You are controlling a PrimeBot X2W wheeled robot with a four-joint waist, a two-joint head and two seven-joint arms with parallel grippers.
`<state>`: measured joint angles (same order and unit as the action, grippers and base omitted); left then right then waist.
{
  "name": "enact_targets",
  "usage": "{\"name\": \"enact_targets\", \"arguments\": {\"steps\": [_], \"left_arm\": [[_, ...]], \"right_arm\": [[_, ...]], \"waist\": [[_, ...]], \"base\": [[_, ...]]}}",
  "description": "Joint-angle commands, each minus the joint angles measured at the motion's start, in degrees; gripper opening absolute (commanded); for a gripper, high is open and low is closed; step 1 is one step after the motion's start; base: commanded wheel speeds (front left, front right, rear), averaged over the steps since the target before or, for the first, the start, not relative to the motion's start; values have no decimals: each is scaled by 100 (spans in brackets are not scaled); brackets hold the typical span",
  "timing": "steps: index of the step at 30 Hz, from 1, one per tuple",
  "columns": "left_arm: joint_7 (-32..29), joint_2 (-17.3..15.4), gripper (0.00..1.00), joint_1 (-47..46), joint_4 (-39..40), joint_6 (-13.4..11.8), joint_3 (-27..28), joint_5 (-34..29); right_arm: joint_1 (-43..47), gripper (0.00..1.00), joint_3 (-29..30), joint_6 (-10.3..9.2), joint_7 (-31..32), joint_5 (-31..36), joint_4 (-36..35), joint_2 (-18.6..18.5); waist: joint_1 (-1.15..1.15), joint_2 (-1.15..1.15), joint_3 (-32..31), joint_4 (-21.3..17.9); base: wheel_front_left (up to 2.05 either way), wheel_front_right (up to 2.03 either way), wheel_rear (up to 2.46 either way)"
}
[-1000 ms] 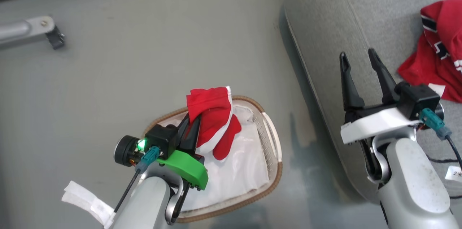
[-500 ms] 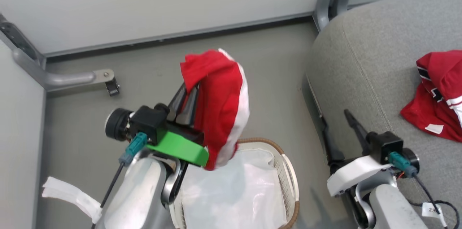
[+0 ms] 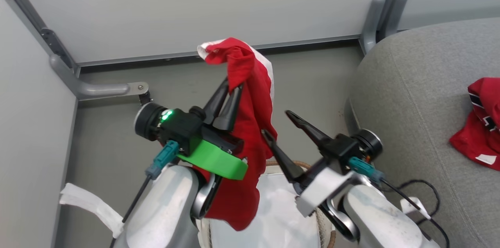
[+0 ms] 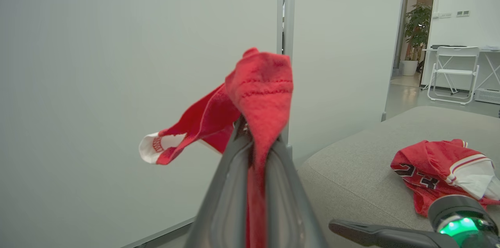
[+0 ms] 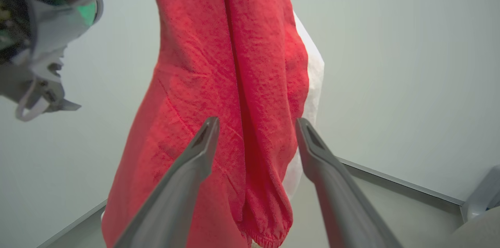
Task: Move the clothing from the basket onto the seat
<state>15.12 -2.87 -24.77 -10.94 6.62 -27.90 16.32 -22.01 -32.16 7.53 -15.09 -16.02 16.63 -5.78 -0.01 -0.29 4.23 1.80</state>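
My right gripper should carry the red garment onto the seat (image 3: pixel 414 84) (image 5: pixel 480 231), so next it will grab the garment by its hanging folds.
My left gripper (image 3: pixel 231 84) is shut on a red garment with white trim (image 3: pixel 250 123), which hangs from its fingertips high above the basket (image 3: pixel 297 164). In the left wrist view the cloth (image 4: pixel 261 95) drapes over the closed fingers. My right gripper (image 3: pixel 277 123) stands open just right of the hanging cloth, its fingers pointing at it; the right wrist view has the red cloth (image 5: pixel 234 84) right before the open fingers (image 5: pixel 203 142). The basket's white liner (image 3: pixel 273 216) lies below. A red jersey (image 3: pixel 478 123) lies on the grey seat (image 3: pixel 414 84) at the right.
Pale partition walls (image 3: pixel 195 6) with grey metal feet (image 3: pixel 101 90) stand behind and to the left. A black cable (image 3: pixel 418 185) trails by the right arm. A white chair (image 4: pixel 453 72) and a plant (image 4: pixel 418 25) stand far off beyond the seat.
The head camera has tilted up. My left gripper has lifted the red garment out of the basket. My right gripper has swung left from over the seat toward the hanging cloth.
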Motion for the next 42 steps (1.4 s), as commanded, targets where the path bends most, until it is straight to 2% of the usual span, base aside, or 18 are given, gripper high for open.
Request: {"name": "enact_targets", "arguments": {"steps": [1, 5, 9, 10, 11, 15, 19, 20, 21, 22, 31, 33, 37, 42], "left_arm": [[3, -10, 0, -113, 28, -14, -95, 45], [3, -9, 0, -164, 46, -60, -395, 194], [3, -9, 0, -213, 82, -102, -709, 340], [3, -9, 0, -225, 96, -113, -779, 369], [3, -10, 0, -232, 106, -125, -846, 403], [3, -9, 0, -235, 87, -208, -956, 493], [3, -9, 0, -169, 13, -323, -782, 410], [3, -9, 11, -115, -32, -351, -728, 364], [3, -8, 89, -69, -72, -363, -662, 336], [3, -7, 100, -21, -121, -371, -588, 270], [3, -11, 100, 387, -547, -240, -58, -104], [2, -12, 100, 533, -633, -189, 77, -155], [3, -14, 100, 682, -678, -133, 169, -179], [3, -19, 100, 733, -758, -74, 170, -231]], "right_arm": [[-191, 100, -187, -8, -9, -26, 45, -3], [-634, 100, -764, -8, -9, -100, 255, 12], [-880, 100, -927, -8, -9, -9, 740, 90], [-906, 92, -898, -8, -9, -24, 887, 119], [-931, 0, -881, -8, -9, -38, 1052, 155], [-948, 0, -804, -8, -9, -139, 1434, 235], [-715, 0, -769, -8, -9, -266, 1407, 250], [-651, 0, -733, -8, -9, -302, 1346, 251], [-595, 0, -723, -8, -9, -328, 1300, 256], [-519, 0, -693, -8, -9, -354, 1248, 257], [-103, 0, -311, -8, -10, -507, 581, 82], [-6, 0, -118, -8, -10, -532, 319, 0], [-31, 0, 30, -8, -10, -491, 25, -124], [-523, 0, 368, -8, -10, -406, -154, -419]], "waist": [[1, 29, 11, 111], [1, 29, 31, 304], [1, 29, 44, 492], [1, 29, 41, 534], [1, 29, 37, 577], [1, 29, 32, 656], [1, 29, 12, 481], [1, 29, 8, 373], [1, 29, 8, 265], [1, 29, 14, 111], [1, 29, 193, -1464], [1, 29, 285, -1997], [1, 29, 430, -2545], [1, 29, 666, -2909]], "base": [[0, 0, 0], [0, 0, 0], [0, 0, 0], [0, 0, 0], [0, 0, 0], [0, 0, 0], [0, 0, 0], [0, 0, 0], [0, 0, 0], [0, 0, 0], [0, 0, 0], [0, 0, 0], [0, 0, 0], [0, 0, 0]]}}
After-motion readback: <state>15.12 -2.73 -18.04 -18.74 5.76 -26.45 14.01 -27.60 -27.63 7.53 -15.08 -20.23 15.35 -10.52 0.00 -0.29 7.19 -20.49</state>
